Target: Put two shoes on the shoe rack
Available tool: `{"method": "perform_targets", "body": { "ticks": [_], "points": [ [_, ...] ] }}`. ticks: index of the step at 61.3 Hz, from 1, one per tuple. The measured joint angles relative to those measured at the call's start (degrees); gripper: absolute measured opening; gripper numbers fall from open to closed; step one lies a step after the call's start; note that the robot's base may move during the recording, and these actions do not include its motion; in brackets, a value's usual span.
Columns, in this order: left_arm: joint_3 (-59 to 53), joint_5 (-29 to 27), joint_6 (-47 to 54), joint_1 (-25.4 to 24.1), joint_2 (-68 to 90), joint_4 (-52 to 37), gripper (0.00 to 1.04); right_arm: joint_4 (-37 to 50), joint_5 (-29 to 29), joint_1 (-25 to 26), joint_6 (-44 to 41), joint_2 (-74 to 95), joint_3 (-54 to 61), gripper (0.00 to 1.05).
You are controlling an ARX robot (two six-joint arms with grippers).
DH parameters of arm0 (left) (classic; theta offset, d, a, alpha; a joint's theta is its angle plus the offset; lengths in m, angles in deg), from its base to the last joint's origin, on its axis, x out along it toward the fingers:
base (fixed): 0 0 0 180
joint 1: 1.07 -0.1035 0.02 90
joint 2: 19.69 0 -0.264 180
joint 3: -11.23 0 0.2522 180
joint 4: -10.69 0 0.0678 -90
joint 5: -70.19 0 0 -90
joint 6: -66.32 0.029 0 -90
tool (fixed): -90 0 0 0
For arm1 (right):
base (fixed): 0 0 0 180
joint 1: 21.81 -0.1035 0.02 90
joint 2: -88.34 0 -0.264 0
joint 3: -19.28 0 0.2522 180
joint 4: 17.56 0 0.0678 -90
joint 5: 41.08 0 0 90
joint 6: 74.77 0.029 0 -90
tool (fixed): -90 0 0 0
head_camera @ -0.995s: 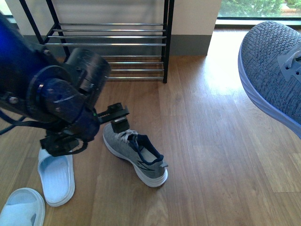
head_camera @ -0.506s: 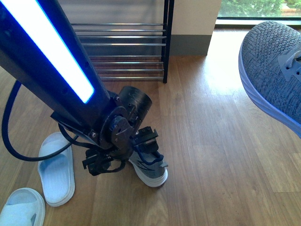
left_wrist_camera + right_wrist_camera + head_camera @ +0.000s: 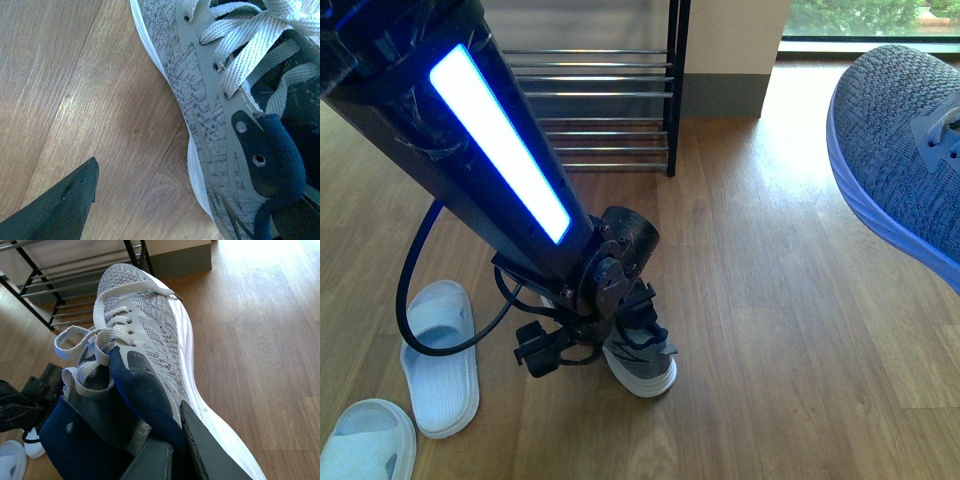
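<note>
I will next use my left gripper to grab the sneaker by its navy collar (image 3: 275,162), where its opening is open, since crossed laces close the sneaker's front.
One grey knit sneaker (image 3: 642,366) lies on the wood floor in the front view. My left gripper (image 3: 625,322) hangs open over its navy collar. In the left wrist view one dark finger (image 3: 62,205) stands outside the sneaker (image 3: 210,100), over the floor, and the shoe's side wall lies between the jaws. The other grey knit sneaker (image 3: 900,150) is held up at the right. My right gripper (image 3: 172,452) is shut on the navy collar of that sneaker (image 3: 150,315). The shoe rack (image 3: 590,90) stands at the back wall.
Two pale blue slides (image 3: 440,355) (image 3: 365,440) lie on the floor left of the floor sneaker. My left arm (image 3: 500,140) with its lit blue strip crosses in front of the rack. Bare wood floor (image 3: 790,300) stretches between the two sneakers.
My left arm has swung forward and down, bringing its gripper from beside the floor sneaker's toe to over its collar. The held sneaker at the right has not moved.
</note>
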Motion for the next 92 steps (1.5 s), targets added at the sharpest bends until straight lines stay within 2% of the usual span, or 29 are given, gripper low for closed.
{"method": "perform_targets", "body": {
  "ticks": [3, 8, 9, 29, 40, 50, 63, 81, 92],
  "points": [
    [0.9, -0.4, -0.2, -0.1, 0.6, 0.5, 0.95, 0.0, 0.0, 0.0, 0.0, 0.0, 0.0, 0.01],
    [2.1, -0.5, -0.4, -0.1, 1.4, 1.2, 0.84, 0.0, 0.0, 0.0, 0.0, 0.0, 0.0, 0.01],
    [2.6, -0.6, -0.4, -0.1, 1.7, 1.5, 0.79, 0.0, 0.0, 0.0, 0.0, 0.0, 0.0, 0.01],
    [4.6, -0.9, 0.1, 0.2, 2.8, 2.2, 0.32, 0.0, 0.0, 0.0, 0.0, 0.0, 0.0, 0.01],
    [4.3, -2.9, 2.6, 0.2, 2.8, 2.5, 0.02, 0.0, 0.0, 0.0, 0.0, 0.0, 0.0, 0.01],
    [1.2, -5.9, 6.5, 0.4, 1.4, 1.4, 0.02, 0.0, 0.0, 0.0, 0.0, 0.0, 0.0, 0.01],
    [-10.3, -8.3, 9.9, -0.2, -7.6, -3.4, 0.02, 0.0, 0.0, 0.0, 0.0, 0.0, 0.0, 0.01],
    [-29.5, -9.7, 12.5, -1.7, -33.0, -11.1, 0.02, 0.0, 0.0, 0.0, 0.0, 0.0, 0.0, 0.01],
    [-42.6, -8.2, 16.1, -3.5, -50.6, -13.3, 0.02, 0.0, 0.0, 0.0, 0.0, 0.0, 0.0, 0.01]
  ]
}}
